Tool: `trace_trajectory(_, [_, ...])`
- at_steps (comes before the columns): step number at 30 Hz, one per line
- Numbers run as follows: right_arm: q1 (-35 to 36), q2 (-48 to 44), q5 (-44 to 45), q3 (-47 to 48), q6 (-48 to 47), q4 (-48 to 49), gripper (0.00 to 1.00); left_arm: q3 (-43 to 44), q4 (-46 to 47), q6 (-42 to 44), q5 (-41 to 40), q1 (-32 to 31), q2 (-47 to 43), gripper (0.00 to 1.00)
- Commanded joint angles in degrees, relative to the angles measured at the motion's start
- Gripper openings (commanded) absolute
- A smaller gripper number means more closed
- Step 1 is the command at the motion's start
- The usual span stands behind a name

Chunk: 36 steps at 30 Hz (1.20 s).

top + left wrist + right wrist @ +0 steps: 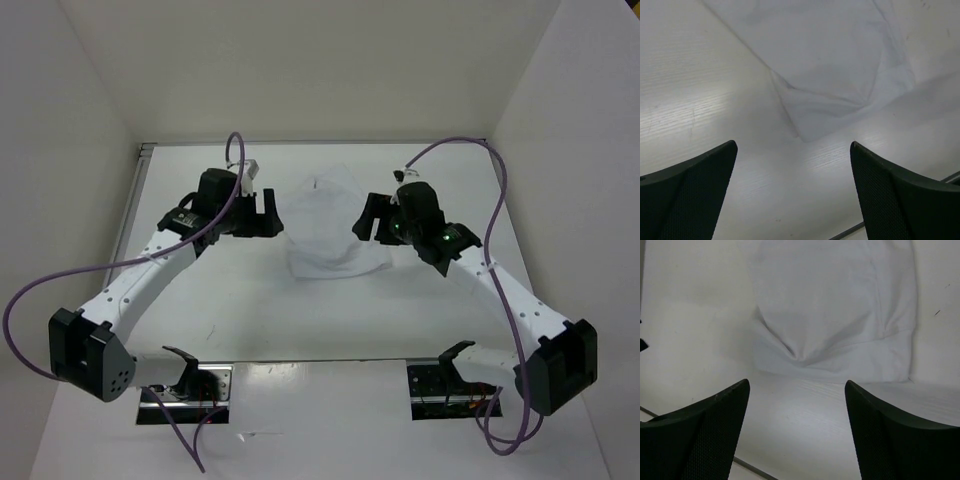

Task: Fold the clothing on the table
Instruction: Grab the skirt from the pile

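The clothing's near corner [388, 264] [906, 376] is the part my right gripper should grab next, to spread and fold the clothing. The clothing's other corner stays for my left gripper.
The white clothing [332, 225] lies mostly spread flat, with a few creases, at the middle of the table [330, 320]. My left gripper [268, 213] hangs open just left of its edge, with nothing between the fingers. In the left wrist view the clothing [825, 65] shows a folded corner ahead of my open left gripper [794, 150]. On the garment's right side my right gripper [364, 218] is also open and empty. The right wrist view has the clothing [835, 310] spread ahead of the open right gripper [796, 387], with a crease at its near edge.
White walls [300, 70] enclose the table at the back and on both sides. Purple cables [40, 295] loop off both arms. Two metal mounting plates [190, 385] sit at the near edge by the arm bases.
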Motion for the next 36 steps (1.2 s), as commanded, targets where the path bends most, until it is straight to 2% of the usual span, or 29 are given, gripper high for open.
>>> trace_trajectory(1, [-0.26,5.60,-1.49,0.74,2.51,-1.30,0.81,-0.14,4.14,-0.57,7.77,-0.72,0.80,0.98])
trace_trajectory(2, [-0.26,7.09,-1.49,0.75,2.51,-1.30,0.79,-1.46,5.02,-1.45,10.05,-1.33,0.80,0.96])
trace_trajectory(5, [-0.26,13.77,0.96,3.91,3.12,-4.45,0.74,-7.87,9.67,-5.76,17.70,-3.17,-1.22,0.82])
trace_trajectory(7, [-0.87,17.28,6.84,6.71,4.00,-8.31,0.69,-9.11,10.30,-6.46,16.50,-4.84,-2.88,0.71])
trace_trajectory(8, [-0.88,20.17,8.69,7.60,4.70,-9.29,0.68,-9.64,10.91,-5.16,16.49,-6.24,-3.50,0.60])
trace_trajectory(10, [-2.36,22.30,11.68,8.74,5.23,-10.52,0.66,-9.64,12.49,-4.62,17.54,-8.79,-4.29,0.50])
trace_trajectory(11, [-2.89,23.09,11.70,9.53,5.24,-10.53,0.66,-9.64,11.89,-4.01,15.72,-11.41,-4.30,0.46])
trace_trajectory(13, [-4.03,23.80,11.17,10.15,5.24,-10.01,0.66,-9.64,11.88,-4.01,13.60,-13.10,-4.30,0.46])
trace_trajectory(14, [-4.04,23.80,11.17,10.15,5.24,-10.00,0.66,-9.12,11.36,-4.01,13.59,-13.11,-4.91,0.48])
trace_trajectory(15, [-4.04,24.50,11.17,10.68,5.24,-9.39,0.66,-9.12,11.36,-4.70,12.02,-13.81,-5.96,0.69])
trace_trajectory(16, [-4.56,24.51,11.17,10.68,4.54,-9.39,0.66,-9.90,11.36,-5.41,11.22,-13.81,-5.97,0.99])
trace_trajectory(20, [-5.18,26.61,11.78,11.21,2.78,-8.86,0.66,-9.91,11.97,-5.94,11.83,-13.81,-5.80,1.00])
trace_trajectory(26, [-5.70,31.62,12.92,12.26,-1.70,-8.86,0.59,-9.29,9.95,-7.79,9.03,-13.81,-4.56,1.00])
trace_trajectory(36, [-5.71,35.32,11.53,11.74,-3.90,-5.35,0.55,-10.43,9.95,-9.63,8.49,-13.81,-5.70,1.00])
